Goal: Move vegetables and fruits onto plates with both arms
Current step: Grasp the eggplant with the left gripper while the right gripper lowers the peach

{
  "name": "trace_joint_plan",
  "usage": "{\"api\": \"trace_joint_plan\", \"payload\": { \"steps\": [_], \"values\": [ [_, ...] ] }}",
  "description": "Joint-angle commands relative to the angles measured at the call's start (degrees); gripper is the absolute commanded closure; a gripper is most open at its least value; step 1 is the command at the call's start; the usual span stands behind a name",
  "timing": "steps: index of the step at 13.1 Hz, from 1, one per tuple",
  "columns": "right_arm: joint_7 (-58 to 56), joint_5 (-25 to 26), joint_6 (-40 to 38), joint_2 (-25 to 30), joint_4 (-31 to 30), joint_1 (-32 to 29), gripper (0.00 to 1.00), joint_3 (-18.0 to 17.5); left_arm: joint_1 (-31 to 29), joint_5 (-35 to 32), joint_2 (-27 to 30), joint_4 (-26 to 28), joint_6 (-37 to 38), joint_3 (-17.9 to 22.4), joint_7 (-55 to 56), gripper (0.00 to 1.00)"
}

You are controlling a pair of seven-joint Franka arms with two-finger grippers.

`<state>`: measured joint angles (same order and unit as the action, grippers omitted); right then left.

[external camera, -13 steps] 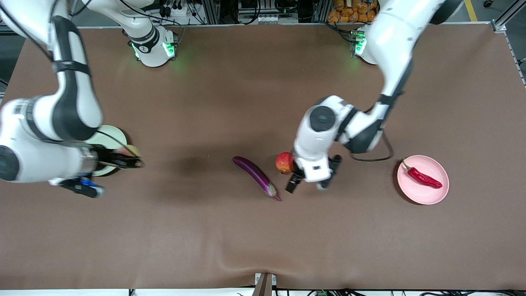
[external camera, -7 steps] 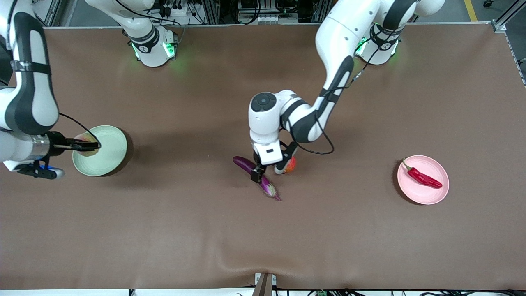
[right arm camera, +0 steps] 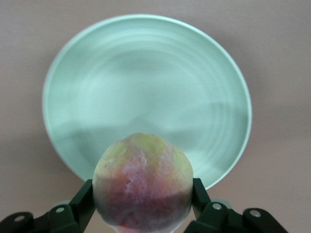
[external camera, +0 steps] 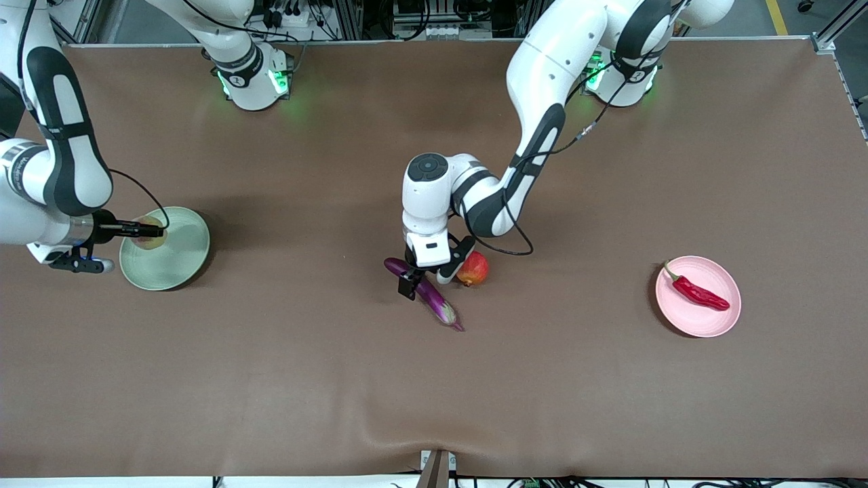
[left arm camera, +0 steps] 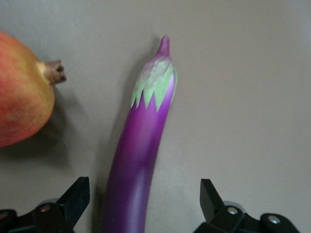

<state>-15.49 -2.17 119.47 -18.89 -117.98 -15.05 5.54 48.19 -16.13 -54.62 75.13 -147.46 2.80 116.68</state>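
My left gripper grips the purple eggplant [external camera: 398,268] around the middle of its body next, to transfer it to the pink plate [external camera: 705,322].
The purple eggplant [external camera: 434,298] [left arm camera: 146,131] lies mid-table with the round red-orange fruit [external camera: 475,268] [left arm camera: 22,92] beside it. My left gripper [external camera: 426,279] [left arm camera: 143,201] is open, low over the eggplant's thick end, one finger on each side and neither touching it. My right gripper [external camera: 150,232] [right arm camera: 142,199] is shut on the pink-and-green peach [external camera: 152,237] [right arm camera: 142,179], held above the rim of the pale green plate [external camera: 180,261] [right arm camera: 146,77]. The red chili [external camera: 698,293] lies on the pink plate [external camera: 705,322].
Brown table mat [external camera: 434,393] with open room nearer the front camera. The arms' bases [external camera: 251,81] stand along the table's edge farthest from the front camera. The left arm's cable [external camera: 508,247] hangs just above the red-orange fruit.
The left arm swung from beside the red-orange fruit toward the right arm's end and now straddles the eggplant. The right gripper carried the peach across the green plate and lowered it.
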Motion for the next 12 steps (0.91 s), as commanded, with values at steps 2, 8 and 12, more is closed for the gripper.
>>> {"api": "trace_joint_plan", "payload": {
  "steps": [2,8,12],
  "values": [
    [-3.7,0.9,5.2,-1.8,-1.8,-4.5,1.0,-1.4,0.5,-1.4,-2.5,-1.7,-2.2,1.1,0.8,0.0],
    [-3.6,0.1,6.4,-4.0,-1.6,-4.6,0.0,-1.5,0.6,-1.6,-3.5,-1.6,-2.2,1.1,0.8,0.61],
    [-2.5,0.0,-7.6,-3.6,6.9,-1.0,0.0,-2.0,1.2,-1.9,-2.2,-1.5,-1.4,2.4,0.7,0.83]
  ]
}}
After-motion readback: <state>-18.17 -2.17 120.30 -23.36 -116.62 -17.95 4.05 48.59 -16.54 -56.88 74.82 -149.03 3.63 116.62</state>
